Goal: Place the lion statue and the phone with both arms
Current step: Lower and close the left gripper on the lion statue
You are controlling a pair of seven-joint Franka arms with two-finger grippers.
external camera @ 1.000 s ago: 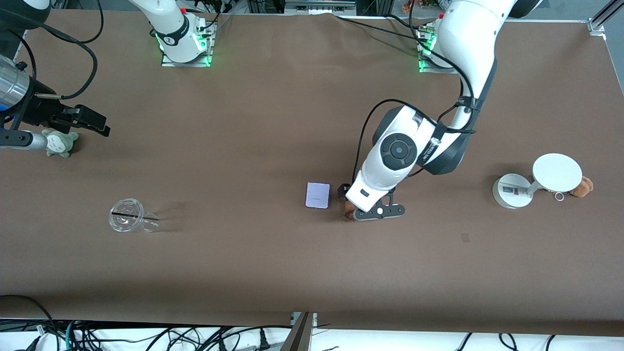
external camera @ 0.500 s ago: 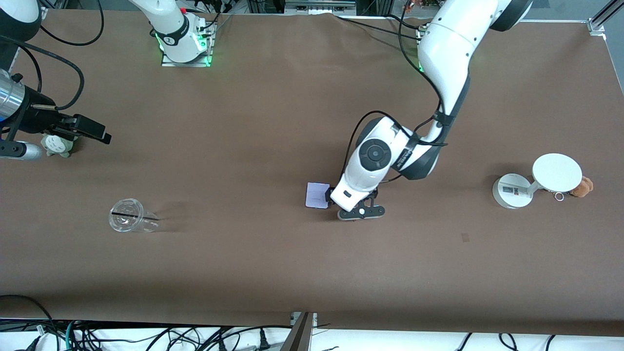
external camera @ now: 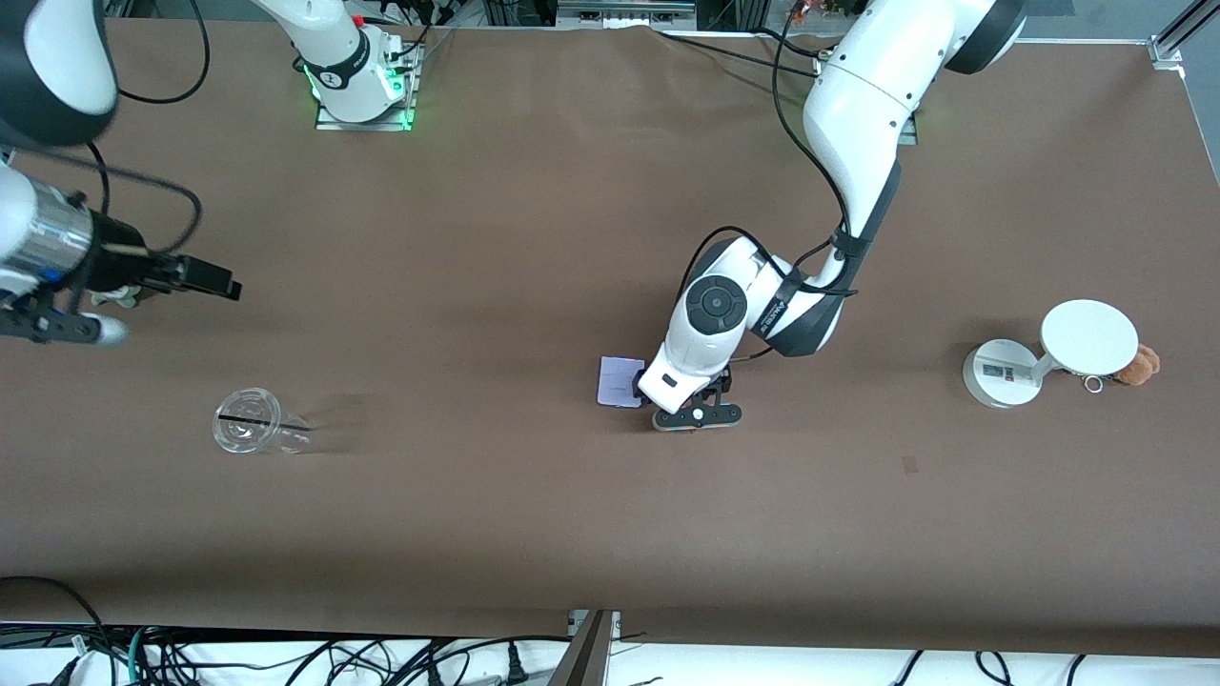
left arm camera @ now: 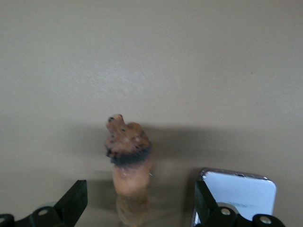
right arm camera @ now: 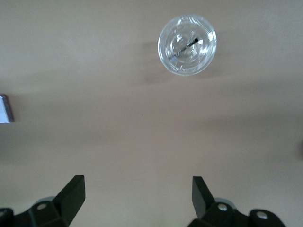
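The lion statue's body point(left arm camera: 132, 189) lies between my left gripper's fingers, beside the phone point(left arm camera: 239, 191), so it is time for my left gripper to close on the lion statue.
The lion statue point(left arm camera: 128, 158), reddish-brown with a dark mane, lies on the table between the open fingers of my left gripper point(left arm camera: 138, 203). In the front view it is hidden under my left gripper point(external camera: 694, 416), which is low over the table's middle. The phone point(external camera: 618, 381), a pale lavender rectangle, lies flat right beside that gripper, toward the right arm's end. One of its corners is covered by the hand, and it also shows in the left wrist view point(left arm camera: 239, 195). My right gripper point(external camera: 62, 329) is open and empty point(right arm camera: 137, 194) at the right arm's end of the table.
A clear plastic cup point(external camera: 253, 433) stands upright nearer the front camera than my right gripper, and shows in the right wrist view point(right arm camera: 187, 45). A grey-green plush point(external camera: 121, 297) is mostly hidden under the right hand. A white two-disc gadget point(external camera: 1039, 367) and a tan plush point(external camera: 1141, 364) sit at the left arm's end.
My left gripper has shifted toward the phone and now covers the lion and the phone's corner. My right arm has swung over the grey-green plush, toward the cup.
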